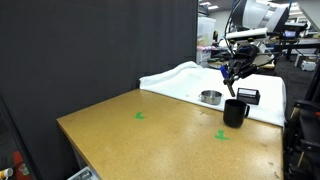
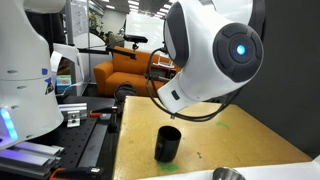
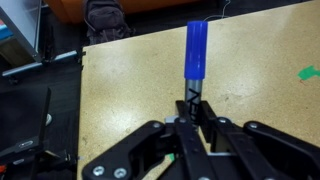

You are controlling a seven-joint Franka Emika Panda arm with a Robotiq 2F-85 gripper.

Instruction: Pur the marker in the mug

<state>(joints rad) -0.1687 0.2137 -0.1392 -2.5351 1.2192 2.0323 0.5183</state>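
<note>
The marker's grey lower end is still above the black mug's rim (image 1: pixel 237 102), so my gripper needs to keep holding the marker and lower it about 6 cm first, until its tip is inside the mug. Only then should it let go.
My gripper (image 3: pixel 196 112) is shut on the marker (image 3: pixel 195 52), a blue stick with a silvery-grey lower part clamped between the fingers and pointing away from the wrist camera. In an exterior view the gripper (image 1: pixel 235 74) hangs in the air above the black mug (image 1: pixel 236 112), which stands upright on the wooden table near its far right end. The mug (image 2: pixel 168 143) also shows in an exterior view, with the arm's large white joint in front of the camera hiding the gripper. The mug is out of the wrist view.
A shallow metal dish (image 1: pixel 210 97) and a black box with a white label (image 1: pixel 247 95) lie on a white sheet (image 1: pixel 180 78) behind the mug. Green tape marks (image 1: pixel 140 115) are on the table. An orange sofa (image 2: pixel 125 70) stands beyond the table.
</note>
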